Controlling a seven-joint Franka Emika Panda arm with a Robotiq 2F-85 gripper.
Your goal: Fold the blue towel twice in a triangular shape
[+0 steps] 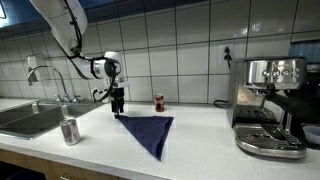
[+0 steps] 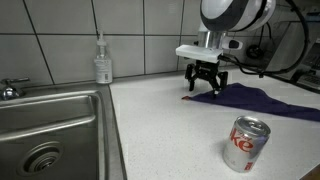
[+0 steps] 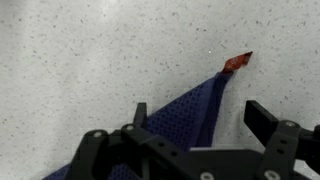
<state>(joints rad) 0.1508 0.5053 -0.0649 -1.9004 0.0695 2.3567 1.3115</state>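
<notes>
Next, my gripper needs to pinch the blue towel at its corner beside the red tag [image 3: 238, 61], fingers straddling the cloth, to fold it over into a triangle.
The blue towel [image 1: 148, 130] lies on the white counter folded into a triangle, its point toward the counter's front edge. It also shows in an exterior view [image 2: 255, 100] and in the wrist view [image 3: 185, 120], where a small red tag [image 3: 238, 61] sticks out at its corner. My gripper [image 1: 118, 103] hangs over the towel's far corner, fingers pointing down, just above the cloth in both exterior views [image 2: 204, 83]. In the wrist view the jaws [image 3: 195, 125] are spread apart with the towel corner between them, holding nothing.
A silver and red can [image 1: 70, 131] stands near the sink [image 1: 25, 118], also close in an exterior view [image 2: 245, 143]. Another small can [image 1: 158, 102] stands by the wall. An espresso machine [image 1: 268, 105] sits further along. A soap bottle [image 2: 102, 62] stands behind the sink [image 2: 50, 130].
</notes>
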